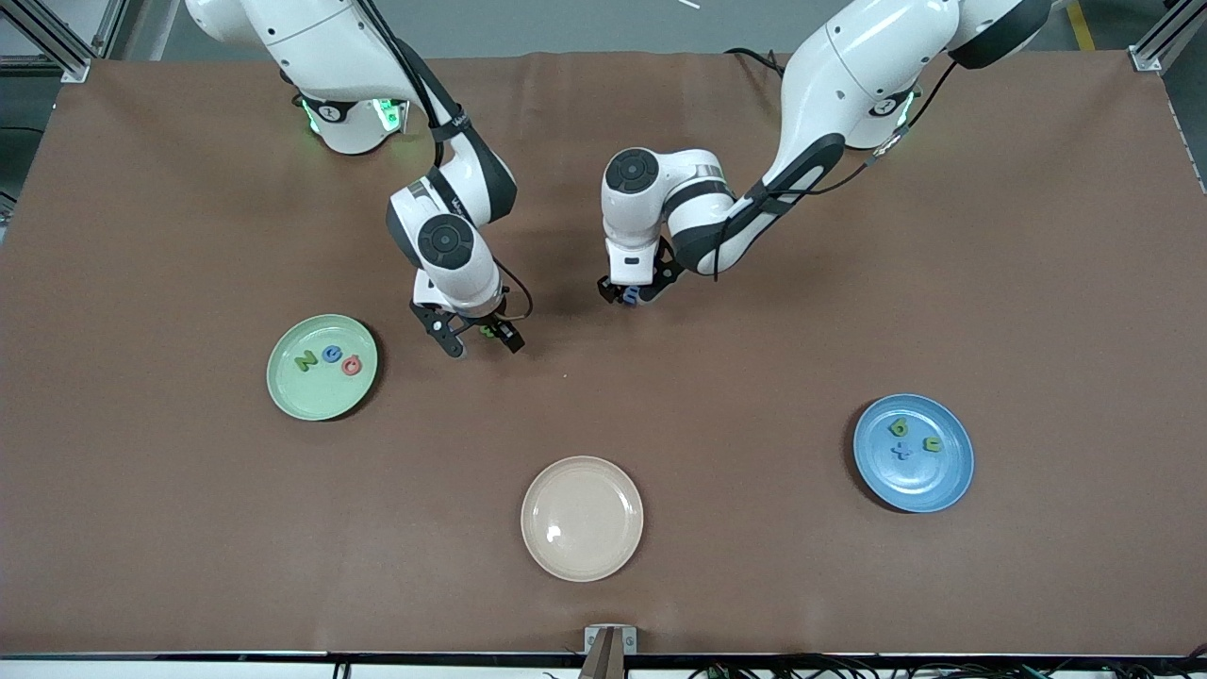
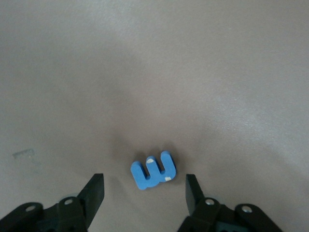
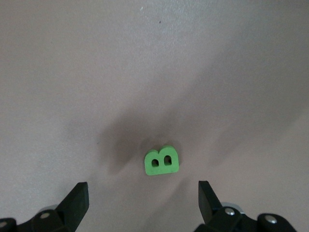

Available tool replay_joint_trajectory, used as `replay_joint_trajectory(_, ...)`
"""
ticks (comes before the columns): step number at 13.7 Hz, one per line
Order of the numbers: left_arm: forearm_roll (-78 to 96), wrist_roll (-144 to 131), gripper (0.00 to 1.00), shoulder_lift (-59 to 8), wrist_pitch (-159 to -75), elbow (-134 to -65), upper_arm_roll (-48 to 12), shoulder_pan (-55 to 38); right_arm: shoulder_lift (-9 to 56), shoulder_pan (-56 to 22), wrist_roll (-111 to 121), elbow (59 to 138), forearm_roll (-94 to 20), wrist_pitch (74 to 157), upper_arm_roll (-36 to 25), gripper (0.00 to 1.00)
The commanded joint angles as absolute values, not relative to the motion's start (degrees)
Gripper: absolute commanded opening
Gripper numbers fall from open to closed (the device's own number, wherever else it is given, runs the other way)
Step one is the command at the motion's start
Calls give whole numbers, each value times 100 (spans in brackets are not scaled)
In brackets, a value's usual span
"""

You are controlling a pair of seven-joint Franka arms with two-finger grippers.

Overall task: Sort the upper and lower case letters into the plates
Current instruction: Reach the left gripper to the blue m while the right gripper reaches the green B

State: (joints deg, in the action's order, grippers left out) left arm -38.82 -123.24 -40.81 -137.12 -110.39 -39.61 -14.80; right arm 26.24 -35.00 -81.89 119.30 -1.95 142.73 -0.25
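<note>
The green B needs to be sorted into the pale green plate [image 1: 283, 377], so the robot's right gripper needs to grab it next by the ends of its straight spine [image 1: 488, 332].
The pale green plate [image 1: 283, 377] lies toward the right arm's end and holds three letters. The blue plate [image 1: 919, 486] lies toward the left arm's end and also holds three letters. My left gripper [image 1: 629, 300] is open, low over a blue letter [image 1: 631, 293] on the table. In the left wrist view the blue letter [image 2: 153, 171] lies flat just ahead of the open gripper [image 2: 145, 191], untouched. My right gripper [image 1: 483, 341] is open over a green letter B [image 1: 487, 331]. In the right wrist view the B [image 3: 161, 161] lies flat ahead of the open gripper [image 3: 143, 198].
A cream-beige plate [image 1: 582, 518] with nothing in it lies near the table's front edge, midway between the two plates. Brown tabletop surrounds both letters. The two grippers are close to each other at the table's middle.
</note>
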Motion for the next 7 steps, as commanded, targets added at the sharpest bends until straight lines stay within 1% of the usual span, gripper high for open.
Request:
replay_joint_trajectory(1, -3920, -12699, 76, -4096, -13729, -11065, -3955, -1494, 2593, -3542, -8017, 12225, -158, 14589, -88, 100)
replay_joint_trajectory(3, -3920, -12980, 74, -4104, -13737, -11048, -3938, -1494, 2584, -3542, -7946, 12304, -158, 14625, -88, 100)
replay_joint_trajectory(7, -3911, -13219, 72, -4166, -13737, -11004, -3929, -1485, 2584, -3542, -7726, 12586, -158, 15090, -88, 100)
